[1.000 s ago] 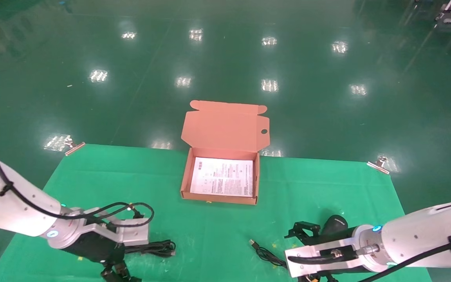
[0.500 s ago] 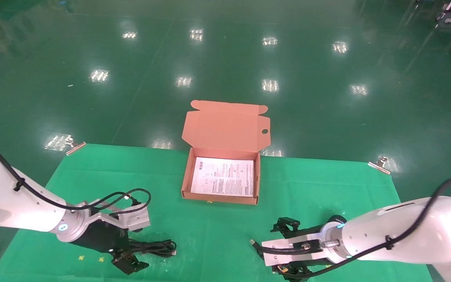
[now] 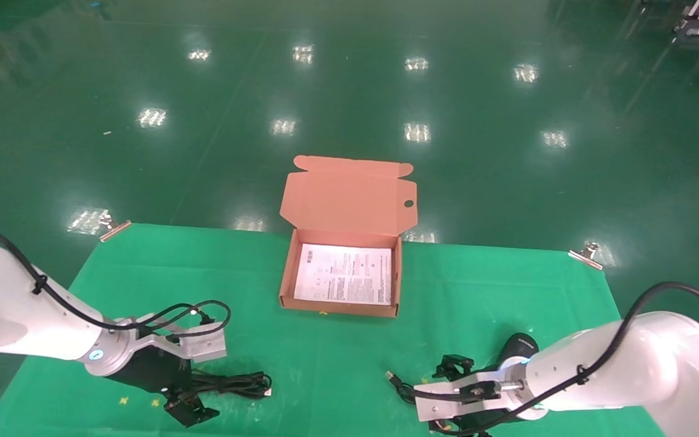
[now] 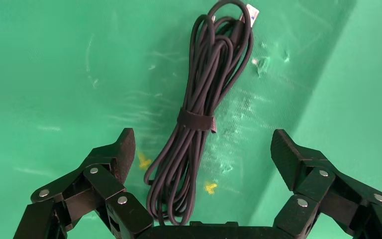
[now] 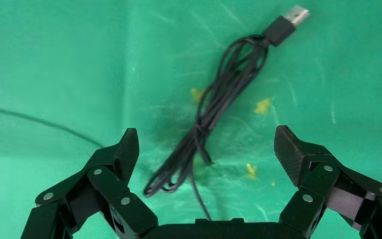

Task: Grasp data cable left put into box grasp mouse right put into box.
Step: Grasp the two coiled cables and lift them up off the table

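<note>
My right gripper grabs the mouse by its coiled cord bundle next, to get the mouse into the box.
The data cable is a black bundle tied at its middle, lying on the green cloth at front left. My left gripper is open and low over it. In the left wrist view the data cable lies between the spread fingers of the left gripper. The black mouse sits at front right. My right gripper is open over the mouse's cord, left of the mouse. The cord's USB plug lies ahead of the right gripper. The open box stands mid-table.
The box lid stands up at the back, and a white printed sheet lines the box. The green cloth covers the table and is held by clips at the far corners. Beyond is shiny green floor.
My left gripper has moved out from the near edge to straddle the data cable. My right arm has swung left over the mouse's cord, so more of the mouse shows.
</note>
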You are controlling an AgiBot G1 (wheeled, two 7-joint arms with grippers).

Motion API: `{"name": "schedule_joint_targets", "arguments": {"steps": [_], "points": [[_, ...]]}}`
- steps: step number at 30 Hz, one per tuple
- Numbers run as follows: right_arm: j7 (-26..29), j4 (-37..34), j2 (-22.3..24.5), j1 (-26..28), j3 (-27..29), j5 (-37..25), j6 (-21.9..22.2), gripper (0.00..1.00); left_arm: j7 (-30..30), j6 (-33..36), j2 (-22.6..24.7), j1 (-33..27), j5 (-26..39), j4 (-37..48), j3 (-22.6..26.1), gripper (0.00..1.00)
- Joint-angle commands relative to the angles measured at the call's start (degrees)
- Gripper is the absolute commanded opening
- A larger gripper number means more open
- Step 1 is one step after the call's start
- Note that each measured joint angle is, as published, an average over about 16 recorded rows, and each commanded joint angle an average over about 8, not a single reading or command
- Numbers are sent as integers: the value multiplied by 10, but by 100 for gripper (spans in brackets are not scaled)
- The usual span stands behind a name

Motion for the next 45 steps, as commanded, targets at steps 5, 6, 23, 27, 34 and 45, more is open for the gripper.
{"name": "schedule_joint_targets", "arguments": {"steps": [5,6,23,27,34,45], "points": [[1,-10,-3,0,-1,-3,3,0,8,-3,3,-2,0,10,0,0],[1,-10,-3,0,-1,-2,3,0,7,-3,3,-2,0,9,0,0],[1,-2,0,-1,0,0,0,0,4,0,0,0,0,-1,0,0],[1,-1,1,-1,0,0,-1,0,4,0,0,0,0,-2,0,0],[1,0,1,-1,1,1,-1,0,4,0,-1,0,1,-3,1,0],[1,0,1,-1,1,1,-1,0,4,1,-1,0,1,-4,1,0]]}}
